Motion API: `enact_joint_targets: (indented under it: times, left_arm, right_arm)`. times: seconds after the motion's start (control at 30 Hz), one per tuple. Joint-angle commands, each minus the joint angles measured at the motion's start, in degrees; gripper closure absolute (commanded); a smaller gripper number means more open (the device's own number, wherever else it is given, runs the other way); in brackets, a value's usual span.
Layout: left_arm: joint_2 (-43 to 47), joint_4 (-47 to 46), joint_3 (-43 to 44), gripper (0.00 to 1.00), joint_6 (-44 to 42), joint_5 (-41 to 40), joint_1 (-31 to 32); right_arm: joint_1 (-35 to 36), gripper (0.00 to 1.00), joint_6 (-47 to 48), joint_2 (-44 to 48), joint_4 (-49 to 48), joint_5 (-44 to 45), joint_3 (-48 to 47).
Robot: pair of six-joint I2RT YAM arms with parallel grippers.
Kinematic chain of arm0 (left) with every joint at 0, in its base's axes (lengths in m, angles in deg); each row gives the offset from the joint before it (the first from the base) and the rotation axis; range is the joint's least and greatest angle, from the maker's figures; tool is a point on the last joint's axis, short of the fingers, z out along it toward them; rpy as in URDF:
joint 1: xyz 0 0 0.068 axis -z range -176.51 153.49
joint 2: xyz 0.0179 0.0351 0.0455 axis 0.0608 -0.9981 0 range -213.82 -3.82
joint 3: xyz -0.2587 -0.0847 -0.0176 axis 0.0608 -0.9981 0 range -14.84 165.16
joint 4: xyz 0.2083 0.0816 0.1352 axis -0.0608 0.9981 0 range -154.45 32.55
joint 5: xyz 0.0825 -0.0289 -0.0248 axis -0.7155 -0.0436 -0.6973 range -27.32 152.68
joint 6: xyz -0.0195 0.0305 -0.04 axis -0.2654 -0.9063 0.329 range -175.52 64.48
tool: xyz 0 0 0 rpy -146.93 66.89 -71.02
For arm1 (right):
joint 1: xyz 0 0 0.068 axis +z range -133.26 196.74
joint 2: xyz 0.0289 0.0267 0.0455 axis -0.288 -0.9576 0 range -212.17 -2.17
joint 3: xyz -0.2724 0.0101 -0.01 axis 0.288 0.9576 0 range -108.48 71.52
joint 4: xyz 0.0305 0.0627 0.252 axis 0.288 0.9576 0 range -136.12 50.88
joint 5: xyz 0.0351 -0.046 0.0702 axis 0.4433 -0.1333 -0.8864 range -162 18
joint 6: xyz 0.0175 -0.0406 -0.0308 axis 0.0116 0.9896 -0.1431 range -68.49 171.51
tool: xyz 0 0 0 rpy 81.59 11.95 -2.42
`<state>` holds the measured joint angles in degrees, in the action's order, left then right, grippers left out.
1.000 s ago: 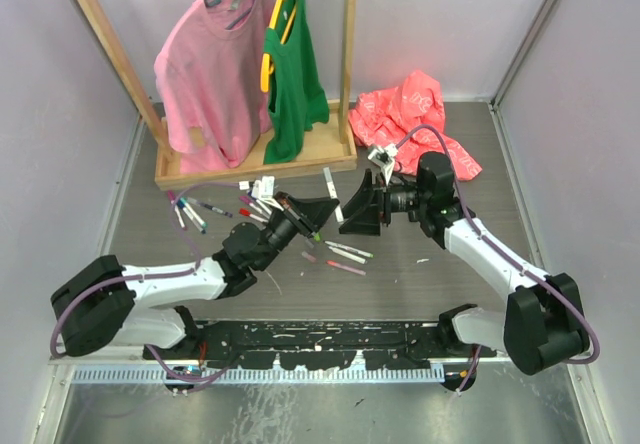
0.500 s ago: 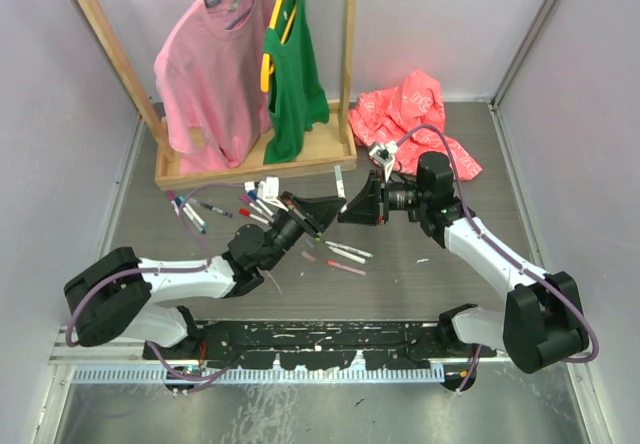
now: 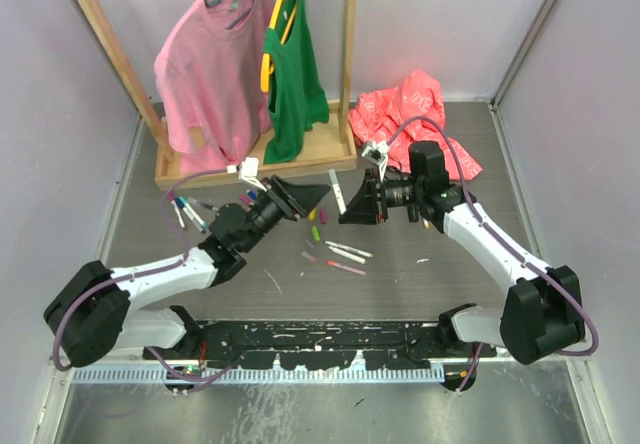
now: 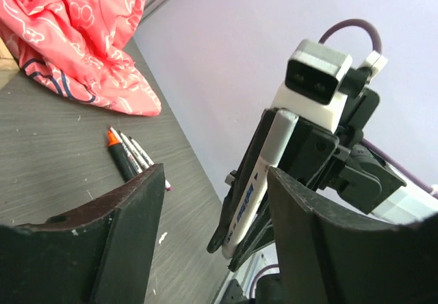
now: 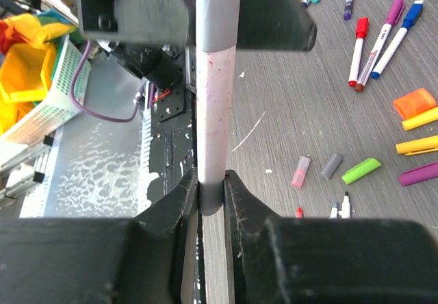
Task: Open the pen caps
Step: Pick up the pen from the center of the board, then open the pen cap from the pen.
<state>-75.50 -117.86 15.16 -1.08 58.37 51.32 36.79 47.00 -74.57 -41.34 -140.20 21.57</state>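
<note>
The pen's white body stays for my right gripper, so my left gripper should next grab the pen by its grey far end to open its cap.
My right gripper is shut on the near end of a white-barrelled pen, held above the table. The pen's far end is grey and is clear of the fingers of my left gripper, which stands open and does not touch it. Loose pen caps lie on the table below: pink, grey, green, and beside them yellow, purple and orange ones. More pens lie under the grippers and in a cluster to the left.
A wooden clothes rack with a pink shirt and a green top stands at the back. A red printed bag lies at the back right. A stubby black pen with an orange cap lies near the bag.
My right gripper closed on the pen that the left gripper held. The left gripper then opened, let go of it and drew back to the left.
</note>
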Motion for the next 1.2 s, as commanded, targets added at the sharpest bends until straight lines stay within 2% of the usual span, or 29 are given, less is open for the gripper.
enact_joint_targets:
  times: [0.0,0.13,0.27,0.37,0.53,0.63,0.73,0.87,0.9,0.93,1.1,1.17]
  left_arm:
    - [3.44,4.36,3.04,0.35,3.51,13.27,-4.35]
    - [4.02,10.05,6.14,0.34,2.6,20.0,-6.83]
    - [3.11,11.1,8.39,0.34,1.55,25.15,-7.59]
    - [2.33,11.97,9.46,0.35,0.78,26.06,-7.98]
    - [0.34,12.34,10.87,0.45,0.87,25.86,-9.03]
    - [-0.63,12.45,11.71,0.47,0.97,26.34,-9.54]
    - [-3.09,11.85,12.3,0.59,1.42,27.42,-9.61]
    - [-4.21,11.47,12.25,0.9,1.73,28.26,-9.62]
    - [-4.3,11.33,12.09,0.98,1.67,28.18,-9.63]
    - [-4.38,10.99,11.79,1.0,1.59,28.1,-9.63]
    - [-4.11,8.06,9.58,1.0,1.3,28.0,-9.69]
    - [-4.16,6.14,8.38,1.0,1.17,27.25,-9.0]
  right_arm:
    - [0.25,0.94,13.79,-0.65,12.35,-2.11,-4.66]
    - [0.25,0.94,17.39,-2.49,17.17,-1.97,-6.51]
    - [0.45,0.94,19.41,-3.92,20.13,-1.83,-7.7]
    - [0.68,0.94,20.18,-4.23,20.82,-1.89,-7.9]
    - [1.76,0.94,23.13,-5.19,23.9,-1.14,-8.81]
    - [2.25,0.94,24.67,-6.21,25.78,-0.9,-9.87]
    - [2.39,0.94,24.9,-6.69,26.43,-0.63,-10.16]
    - [2.41,0.92,24.89,-6.67,26.49,-0.42,-10.3]
    - [2.36,0.89,24.9,-6.7,26.62,-0.37,-10.4]
    - [2.38,0.85,24.86,-6.7,26.67,-0.4,-10.48]
    - [2.09,0.48,23.39,-6.61,26.39,-2.56,-10.87]
    - [1.72,0.42,20.95,-6.49,24.49,-3.99,-10.62]
